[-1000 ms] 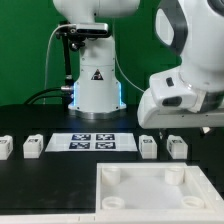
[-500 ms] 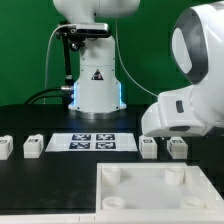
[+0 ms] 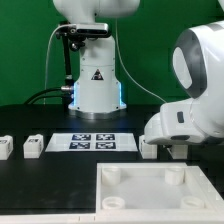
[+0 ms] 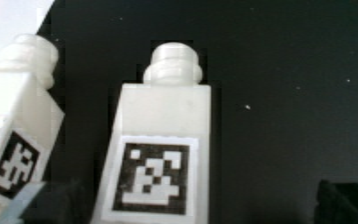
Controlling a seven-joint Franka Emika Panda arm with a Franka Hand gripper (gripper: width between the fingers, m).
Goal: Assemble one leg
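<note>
The white leg has a narrow stud end that must stay free to enter a corner socket. My gripper should next grab the leg by its tagged body (image 4: 155,172).
In the wrist view a white leg (image 4: 163,140) lies on the black table with its marker tag facing up and its narrow stud end pointing away. A second leg (image 4: 16,110) lies beside it. My gripper (image 4: 190,205) is open, with one dark fingertip on each side of the middle leg, close above it. In the exterior view the arm's white hand (image 3: 185,118) hangs low over the two legs on that view's right (image 3: 150,149). Two more legs (image 3: 33,146) lie on that view's left.
The marker board (image 3: 92,142) lies in the middle at the back. The large flat white square part with round corner sockets (image 3: 160,192) fills the front. The robot base (image 3: 95,85) stands behind the marker board.
The arm's hand has come down over the two legs on the exterior view's right and now covers only a part of them. The other parts have not moved.
</note>
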